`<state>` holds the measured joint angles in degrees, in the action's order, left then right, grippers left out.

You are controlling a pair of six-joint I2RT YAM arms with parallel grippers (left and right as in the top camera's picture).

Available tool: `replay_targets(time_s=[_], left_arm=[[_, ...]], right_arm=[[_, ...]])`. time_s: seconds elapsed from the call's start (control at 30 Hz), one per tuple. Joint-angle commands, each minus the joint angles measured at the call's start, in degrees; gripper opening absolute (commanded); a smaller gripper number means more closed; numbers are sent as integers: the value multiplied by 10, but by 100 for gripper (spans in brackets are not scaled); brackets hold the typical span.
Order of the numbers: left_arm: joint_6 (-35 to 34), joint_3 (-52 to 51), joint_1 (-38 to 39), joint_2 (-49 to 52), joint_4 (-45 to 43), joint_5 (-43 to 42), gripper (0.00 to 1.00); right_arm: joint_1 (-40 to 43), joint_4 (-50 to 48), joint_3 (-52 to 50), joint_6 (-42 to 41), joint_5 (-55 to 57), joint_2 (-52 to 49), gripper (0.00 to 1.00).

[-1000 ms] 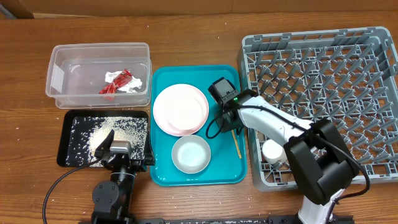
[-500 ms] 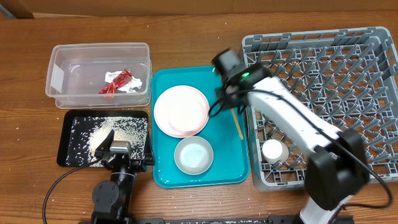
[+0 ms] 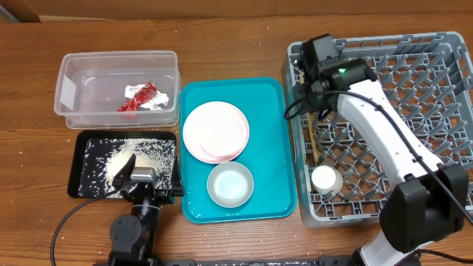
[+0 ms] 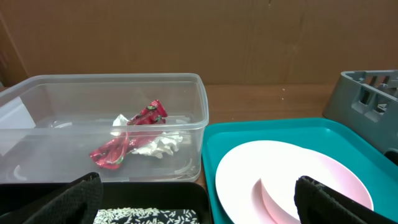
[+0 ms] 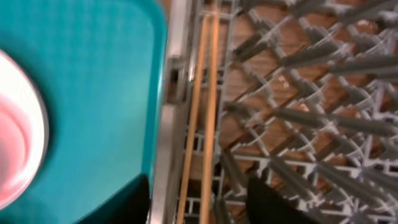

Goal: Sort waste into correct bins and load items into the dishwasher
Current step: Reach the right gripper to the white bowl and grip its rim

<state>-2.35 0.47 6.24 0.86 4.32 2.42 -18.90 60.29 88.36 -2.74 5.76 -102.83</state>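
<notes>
The right gripper takes hold of the bowl on the teal tray by its rim next, to load the bowl (image 3: 230,183) tilted among the dishwasher rack's wires.
Two wooden chopsticks (image 5: 203,118) lie along the left edge of the grey dishwasher rack (image 3: 443,44), seen from overhead as the chopsticks (image 3: 314,144). My right gripper (image 5: 199,208) hangs over them, open, its fingers clear of the sticks on both sides; overhead it is the right gripper (image 3: 316,100). A small white cup (image 3: 325,179) sits in the rack. The plate (image 3: 216,131) and bowl (image 3: 230,183) rest on the teal tray (image 3: 270,96). The clear tub (image 3: 74,74) holds a red wrapper (image 4: 124,140) and a napkin (image 4: 158,144). Rice scraps (image 3: 126,159) cover the black tray (image 3: 80,185). My left gripper (image 4: 199,208) is open and holds nothing.
The left arm's base (image 3: 133,229) sits at the table's front edge, below the black tray. The rack's upright pegs (image 5: 311,118) crowd the space right of the chopsticks. Bare wooden table (image 3: 236,37) runs along the back.
My right arm swung from the teal tray to the rack's left edge carrying the chopsticks, then opened and let them go. The left arm has not moved.
</notes>
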Motion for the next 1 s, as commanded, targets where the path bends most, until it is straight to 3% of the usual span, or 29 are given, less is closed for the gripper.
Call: replay_targets(time_s=[0.0,0.23,0.47,0.63,0.83,0.97], left_arm=[[11,-2,-5,-4,-2,7,100],[11,-2,-5,-4,-2,7,100],[11,-2,-5,-4,-2,7,100],[11,-2,-5,-4,-2,7,100],[11,-2,-5,-4,-2,7,100],[11,-2,-5,-4,-2,7,100]], right_arm=[[-21,2,3,10,-37,14,57],[-74,29,5,-28,-146,52,55],[-169,83,-42,-14,-150,48,51],[-257,23,-122,2,-95,48,52],[-288,-94,-220,19,-56,48,52],[-286,-96,-223,35,-61,48,43]])
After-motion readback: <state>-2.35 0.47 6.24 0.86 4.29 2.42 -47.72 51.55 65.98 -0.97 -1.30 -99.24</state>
